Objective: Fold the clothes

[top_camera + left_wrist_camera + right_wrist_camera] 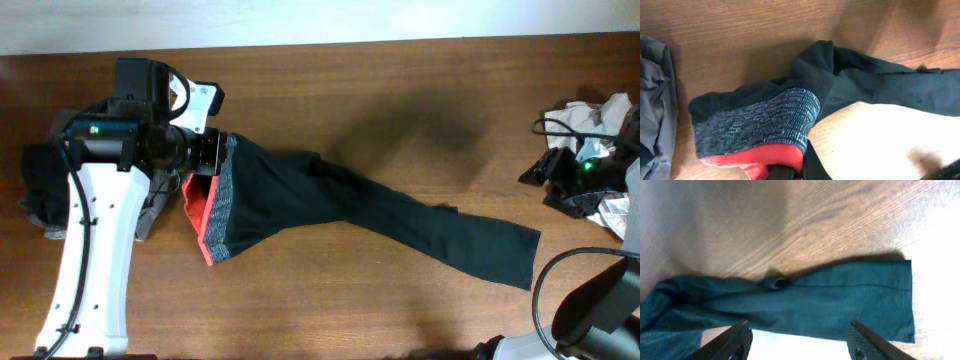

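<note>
I will next stretch the leggings straight for folding, so I should use my right gripper to grab them at the hemmed leg end [531,257], opposite the held waistband [226,195].
Long black leggings [380,215] lie stretched across the table, waist at the left and leg ends at the right. The grey waistband [226,195] is lifted and shows its red-orange lining [200,215]. My left gripper [220,150] is shut on the top of the waistband. In the left wrist view its fingers [790,172] pinch the red lining [760,157] below the grey band [760,122]. My right gripper [800,332] is open and empty, hovering behind and to the right of the leg end [850,302]. Its fingertips show at the right in the overhead view.
A heap of dark and grey garments [40,195] lies at the far left under my left arm, and its edge shows in the left wrist view [652,100]. Crumpled white cloth sits at the far right. The wooden table [400,100] shows bare behind the leggings.
</note>
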Available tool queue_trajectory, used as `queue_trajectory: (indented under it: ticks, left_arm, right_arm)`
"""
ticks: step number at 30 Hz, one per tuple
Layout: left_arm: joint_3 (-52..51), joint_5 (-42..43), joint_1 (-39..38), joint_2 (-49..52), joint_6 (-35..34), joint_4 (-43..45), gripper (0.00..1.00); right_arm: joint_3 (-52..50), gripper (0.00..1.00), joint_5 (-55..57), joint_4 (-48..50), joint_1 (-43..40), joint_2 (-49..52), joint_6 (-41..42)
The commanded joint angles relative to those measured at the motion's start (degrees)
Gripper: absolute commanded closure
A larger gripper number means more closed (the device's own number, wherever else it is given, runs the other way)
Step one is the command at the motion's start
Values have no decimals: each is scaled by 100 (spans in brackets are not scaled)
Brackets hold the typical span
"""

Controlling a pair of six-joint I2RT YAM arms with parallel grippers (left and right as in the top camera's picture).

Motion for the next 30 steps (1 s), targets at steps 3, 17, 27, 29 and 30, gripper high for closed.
queue_trajectory:
  ticks: [3,17,27,29,30]
  left_arm:
    - [68,-179,37,-116,-39,-2,99]
    - [70,-269,37,-116,-37,-2,100]
    - [70,-267,37,-116,-37,0,100]
    - [70,-267,37,-116,-37,2,99]
    - [70,-264,37,-116,-37,2,100]
  right_arm:
    - [-507,25,608,175,31,-31,509]
    - [-2402,19,605,874,24,-31,1239]
    - [-2924,19,632,981,15,-31,1585]
    - [-2977,19,861,1010,15,-31,1775]
    - [-3034,19,1036,1093,15,-31,1912]
